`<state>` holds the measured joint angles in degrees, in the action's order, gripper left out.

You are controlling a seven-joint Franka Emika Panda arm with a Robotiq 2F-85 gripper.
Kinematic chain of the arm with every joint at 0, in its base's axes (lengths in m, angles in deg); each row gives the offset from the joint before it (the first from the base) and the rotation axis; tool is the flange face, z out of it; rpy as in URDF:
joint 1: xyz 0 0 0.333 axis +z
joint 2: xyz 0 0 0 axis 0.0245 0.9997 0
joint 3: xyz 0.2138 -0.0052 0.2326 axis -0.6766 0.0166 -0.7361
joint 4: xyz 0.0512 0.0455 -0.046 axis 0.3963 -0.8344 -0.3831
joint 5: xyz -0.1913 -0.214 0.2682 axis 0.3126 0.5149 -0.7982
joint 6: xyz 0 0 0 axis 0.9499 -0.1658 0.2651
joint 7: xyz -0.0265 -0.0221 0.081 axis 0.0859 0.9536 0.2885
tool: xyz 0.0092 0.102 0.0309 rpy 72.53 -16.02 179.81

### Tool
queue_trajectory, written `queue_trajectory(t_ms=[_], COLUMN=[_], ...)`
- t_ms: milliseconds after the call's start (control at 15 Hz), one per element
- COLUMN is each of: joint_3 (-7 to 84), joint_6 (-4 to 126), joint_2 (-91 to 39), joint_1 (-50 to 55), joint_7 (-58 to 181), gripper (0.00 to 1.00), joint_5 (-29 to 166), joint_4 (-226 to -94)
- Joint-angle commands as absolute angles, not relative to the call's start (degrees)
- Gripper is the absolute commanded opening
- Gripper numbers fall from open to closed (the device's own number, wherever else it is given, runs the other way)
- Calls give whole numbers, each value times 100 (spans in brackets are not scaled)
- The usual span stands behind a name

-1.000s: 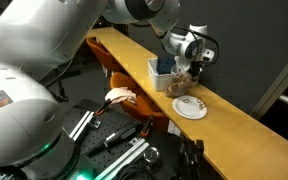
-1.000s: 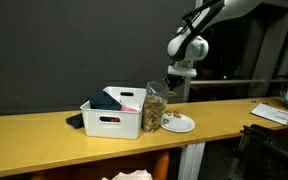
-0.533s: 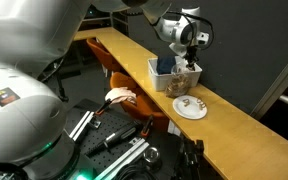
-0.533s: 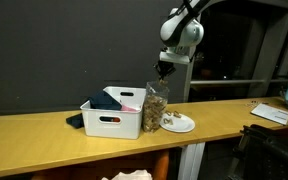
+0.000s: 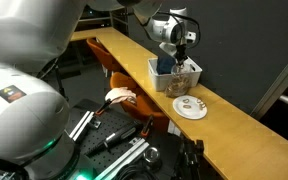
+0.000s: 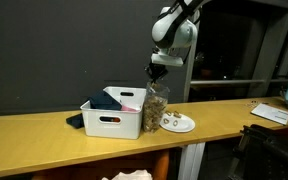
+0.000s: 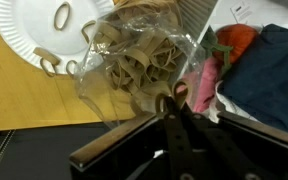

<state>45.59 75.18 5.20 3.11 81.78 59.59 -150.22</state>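
Observation:
My fingertips hang above the clear container's open top and the loop would fall into the container, so it is now time to open my gripper.
A clear container [image 7: 134, 60] stuffed with tan rubber-band loops stands on the wooden table, also seen in both exterior views [image 6: 156, 108] [image 5: 181, 86]. A white paper plate [image 7: 19, 25] with a few loose loops [image 7: 61, 15] lies beside it [image 6: 178, 124] [image 5: 191, 108]. My gripper [image 7: 175, 104] hovers just above the container's top [image 6: 156, 70] [image 5: 180, 56]. Its fingers are shut, and a single tan loop [image 7: 177, 92] is pinched at their tips.
A white plastic bin [image 6: 112, 122] [image 5: 185, 76] stands on the container's other side, holding a blue cloth [image 7: 269, 70] and orange and pink items [image 7: 234, 40]. A dark cloth [image 6: 75, 121] lies by the bin. The table's edge [image 7: 44, 125] runs close by.
The shut gripper has travelled from above the plate side across to over the container and bin, rising slightly. Plate, container and bin have not moved.

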Motion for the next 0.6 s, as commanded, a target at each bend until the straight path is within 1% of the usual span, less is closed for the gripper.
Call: queue_trajectory(t_ms=[0, 133, 467, 533], joint_3=[4547, 4553, 4642, 4652], joint_6=[7619, 7634, 7598, 7599], joint_2=[356, 360, 283, 278], joint_1=[327, 314, 341, 337], joint_7=[8181, 8177, 8219, 8220], gripper=[32, 35, 70, 78], joint_5=[6035, 6032, 6076, 6080], joint_4=[-15266, -15271, -15337, -15341])
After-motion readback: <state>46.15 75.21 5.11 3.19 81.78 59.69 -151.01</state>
